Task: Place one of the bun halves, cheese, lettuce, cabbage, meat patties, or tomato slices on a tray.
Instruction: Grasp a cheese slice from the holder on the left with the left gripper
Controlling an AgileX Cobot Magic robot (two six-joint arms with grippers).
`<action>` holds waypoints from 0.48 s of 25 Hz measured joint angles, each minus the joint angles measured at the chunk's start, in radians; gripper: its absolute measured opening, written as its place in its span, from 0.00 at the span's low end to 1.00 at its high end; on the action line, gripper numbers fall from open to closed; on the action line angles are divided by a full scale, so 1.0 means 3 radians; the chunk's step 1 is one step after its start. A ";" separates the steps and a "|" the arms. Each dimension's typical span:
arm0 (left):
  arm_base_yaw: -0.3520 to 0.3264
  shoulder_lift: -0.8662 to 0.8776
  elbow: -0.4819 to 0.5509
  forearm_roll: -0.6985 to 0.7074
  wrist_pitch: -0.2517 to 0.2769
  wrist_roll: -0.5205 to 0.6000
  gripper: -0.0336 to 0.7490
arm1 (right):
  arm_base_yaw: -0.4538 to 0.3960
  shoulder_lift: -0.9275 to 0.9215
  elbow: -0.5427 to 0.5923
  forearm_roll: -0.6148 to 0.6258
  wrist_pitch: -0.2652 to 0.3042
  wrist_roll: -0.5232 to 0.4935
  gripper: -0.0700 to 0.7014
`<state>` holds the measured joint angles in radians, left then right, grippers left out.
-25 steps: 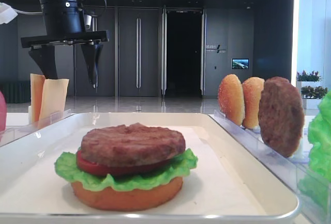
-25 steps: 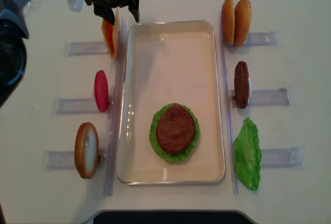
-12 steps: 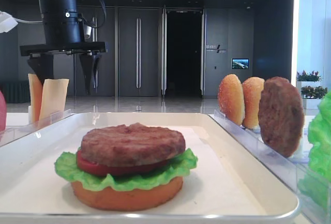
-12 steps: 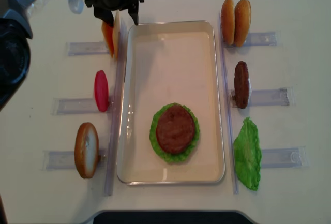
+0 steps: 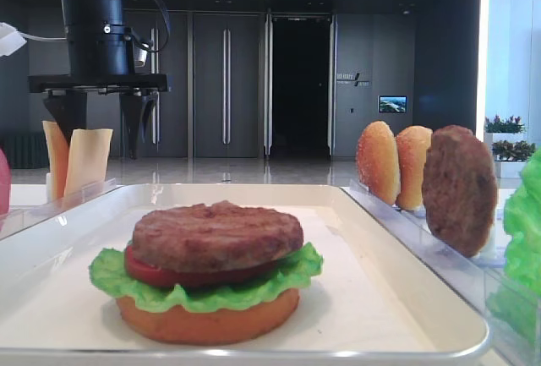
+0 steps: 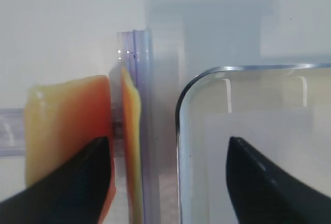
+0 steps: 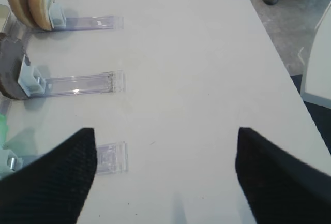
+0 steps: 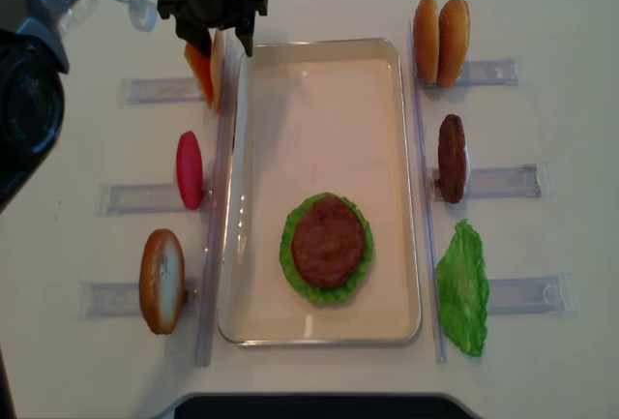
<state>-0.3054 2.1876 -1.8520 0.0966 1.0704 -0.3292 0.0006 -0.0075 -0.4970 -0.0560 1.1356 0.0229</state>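
Observation:
The left gripper will next pinch the cheese slice by that top edge, because the slice stands upright in its rack and only its top edge is free.
Two cheese slices stand upright in a clear rack just left of the white tray. My left gripper hangs open over them. In the left wrist view its left finger covers part of the orange slice, the thin pale slice stands between the jaws, and the right finger is over the inside of the tray, past the rim. Nothing is gripped. The front view shows the gripper above the cheese. On the tray a meat patty tops tomato, lettuce and a flat bun. My right gripper is open over bare table.
Clear racks flank the tray. On the right stand two bun halves, a meat patty and lettuce. On the left stand a red tomato slice and a bun half. A long clear rail runs beside the tray.
My left gripper has come down closer to the cheese slices and its jaws have narrowed a little. The stack on the tray and the right arm have not moved.

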 joint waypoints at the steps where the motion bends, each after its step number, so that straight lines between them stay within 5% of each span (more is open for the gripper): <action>1: 0.0000 0.0000 0.0000 0.0000 0.0003 0.0000 0.69 | 0.0000 0.0000 0.0000 0.0000 0.0000 0.0000 0.81; 12: 0.0000 0.0000 0.0000 0.0000 0.0042 0.0000 0.34 | 0.0000 0.0000 0.0000 0.0000 0.0000 0.0000 0.81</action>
<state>-0.3054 2.1876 -1.8520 0.0966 1.0829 -0.3292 0.0006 -0.0075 -0.4970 -0.0560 1.1356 0.0229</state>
